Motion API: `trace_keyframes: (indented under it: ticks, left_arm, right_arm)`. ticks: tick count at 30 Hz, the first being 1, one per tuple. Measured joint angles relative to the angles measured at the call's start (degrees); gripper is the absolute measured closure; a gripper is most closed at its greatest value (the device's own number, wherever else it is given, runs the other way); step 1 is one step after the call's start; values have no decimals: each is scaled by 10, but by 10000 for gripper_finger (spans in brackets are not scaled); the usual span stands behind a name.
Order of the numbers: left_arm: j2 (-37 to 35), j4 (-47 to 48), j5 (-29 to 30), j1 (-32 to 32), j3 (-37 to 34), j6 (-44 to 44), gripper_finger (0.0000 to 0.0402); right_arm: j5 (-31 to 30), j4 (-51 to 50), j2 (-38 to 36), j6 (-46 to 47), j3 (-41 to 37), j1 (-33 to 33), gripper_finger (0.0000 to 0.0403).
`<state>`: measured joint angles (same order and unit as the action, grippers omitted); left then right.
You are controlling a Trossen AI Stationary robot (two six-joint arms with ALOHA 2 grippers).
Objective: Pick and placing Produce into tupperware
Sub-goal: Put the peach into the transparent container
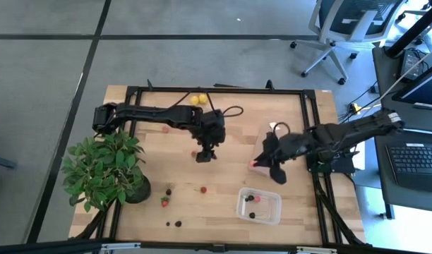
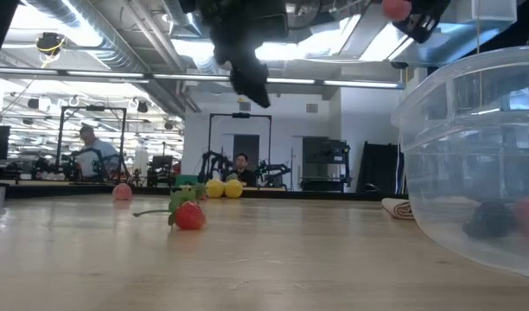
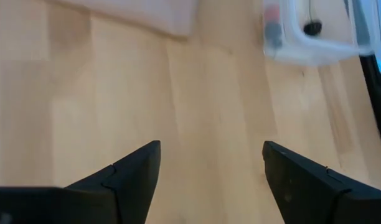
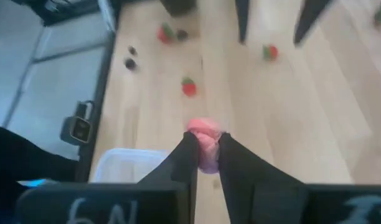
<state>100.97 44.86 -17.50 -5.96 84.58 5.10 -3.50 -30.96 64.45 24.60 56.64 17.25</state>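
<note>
My right gripper should move the fruit toward the tupperware before letting go of it. The pink fruit (image 4: 206, 143) is above the tupperware's rim (image 4: 131, 152) and short of it.
My right gripper (image 1: 257, 164) hovers right of the table's middle, shut on a pink-red fruit piece (image 4: 205, 142); it also shows high in the low view (image 2: 401, 10). The clear tupperware (image 1: 258, 205) stands near the table's near edge, just nearer than that gripper, with a few pieces inside (image 2: 492, 218). My left gripper (image 1: 205, 155) hangs open over bare wood at mid-table (image 3: 209, 171). Loose strawberries (image 1: 203, 189) (image 1: 164, 202) and blackberries (image 1: 169, 191) (image 1: 178, 224) lie on the near-left part of the table. Two lemons (image 1: 198, 99) sit at the far edge. My right gripper pinches the pink-red fruit piece between its two fingers (image 4: 185, 155); the piece's upper half (image 4: 203, 127) pokes out past the fingertips. The fingers slant downward from the table's right side. The piece is lifted clear of the wood, above the table beside the tupperware.
A leafy potted plant (image 1: 103, 169) fills the near-left corner. A flat pale-brown folded cloth (image 1: 271, 137) lies under the right arm, farther than the tupperware. A black frame rail (image 1: 311, 141) borders the table. People sit in the room behind (image 2: 241, 168).
</note>
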Motion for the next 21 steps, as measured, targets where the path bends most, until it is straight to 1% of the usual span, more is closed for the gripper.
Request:
trace_keyframes:
  ticks: [6,12,16,21]
  left_arm:
    - [0,74,1,38,0,-15,129]
    - [0,72,27,82,0,-21,127]
    - [0,70,35,107,0,-21,127]
    - [0,69,34,132,0,-21,126]
  right_arm:
    - [-14,-29,126,95,55,73,349]
    - [-27,-81,243,188,96,118,349]
    - [-29,-113,294,232,122,136,349]
    - [-29,-119,325,271,143,144,349]
